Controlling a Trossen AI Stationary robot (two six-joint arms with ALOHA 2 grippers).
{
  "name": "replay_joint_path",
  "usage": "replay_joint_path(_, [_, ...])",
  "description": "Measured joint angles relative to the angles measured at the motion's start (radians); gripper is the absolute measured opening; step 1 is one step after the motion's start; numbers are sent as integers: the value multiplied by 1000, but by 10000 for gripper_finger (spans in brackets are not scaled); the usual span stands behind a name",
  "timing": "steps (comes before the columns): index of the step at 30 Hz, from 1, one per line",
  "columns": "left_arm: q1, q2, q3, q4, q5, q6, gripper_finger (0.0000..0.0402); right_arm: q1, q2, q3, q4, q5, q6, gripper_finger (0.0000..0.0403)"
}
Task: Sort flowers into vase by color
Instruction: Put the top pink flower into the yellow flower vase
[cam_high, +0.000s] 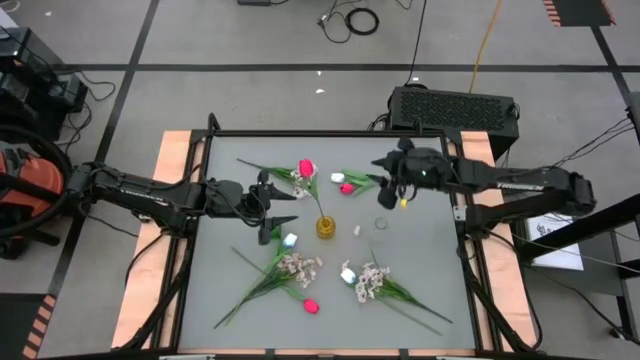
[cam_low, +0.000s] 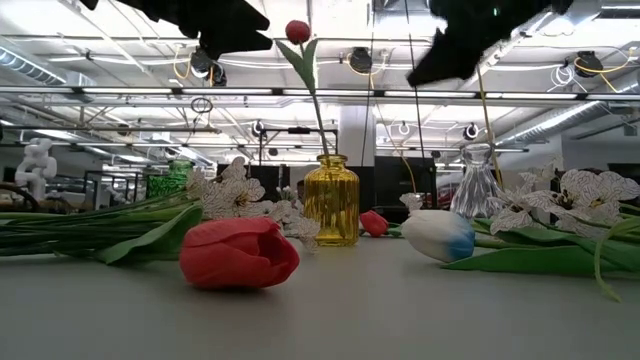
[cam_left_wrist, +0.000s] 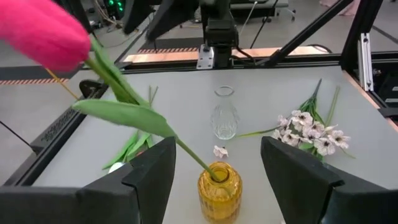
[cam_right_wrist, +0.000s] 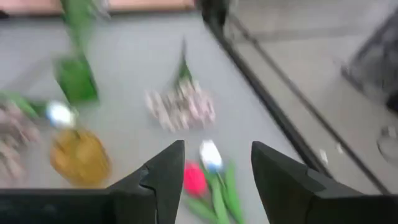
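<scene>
My right gripper is going to sort the pink-red tulip into a vase, so it will next grab the tulip by its leafy stem (cam_high: 360, 184) (cam_right_wrist: 203, 205).
A pink-red tulip (cam_high: 306, 168) stands with its stem in the yellow ribbed vase (cam_high: 325, 226) and leans toward the far-left; its head (cam_low: 297, 31) rises high above the vase (cam_low: 331, 200). My left gripper (cam_high: 285, 208) is open just left of that vase, its fingers short of the vase (cam_left_wrist: 219, 186), higher than it and clear of the stem (cam_left_wrist: 134, 115). My right gripper (cam_high: 384, 195) is open above a pink-red tulip (cam_right_wrist: 194, 179) and a white tulip (cam_right_wrist: 210, 154) lying on the table. The clear glass vase (cam_high: 381, 226) stands to the right of the yellow one.
More flowers lie on the grey table (cam_high: 430, 250): a white tulip (cam_high: 289, 240), a pale blossom spray (cam_high: 298, 265), a red tulip (cam_high: 311, 306), another white tulip (cam_high: 347, 273) and a spray (cam_high: 370, 282) toward the near edge. A loose blossom (cam_high: 358, 231) lies between the vases.
</scene>
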Motion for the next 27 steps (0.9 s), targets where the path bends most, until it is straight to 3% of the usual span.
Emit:
replay_joint_path(6, [0, 0, 0, -4, 3, -1, 244, -120, 139, 0, -153, -63, -57, 180])
replay_joint_path(17, [0, 0, 0, -77, 17, 0, 244, -204, 449, -1, -169, -147, -361, 180])
replay_joint_path(27, [0, 0, 0, -75, 17, 0, 244, -273, 563, -2, -139, -138, -516, 152])
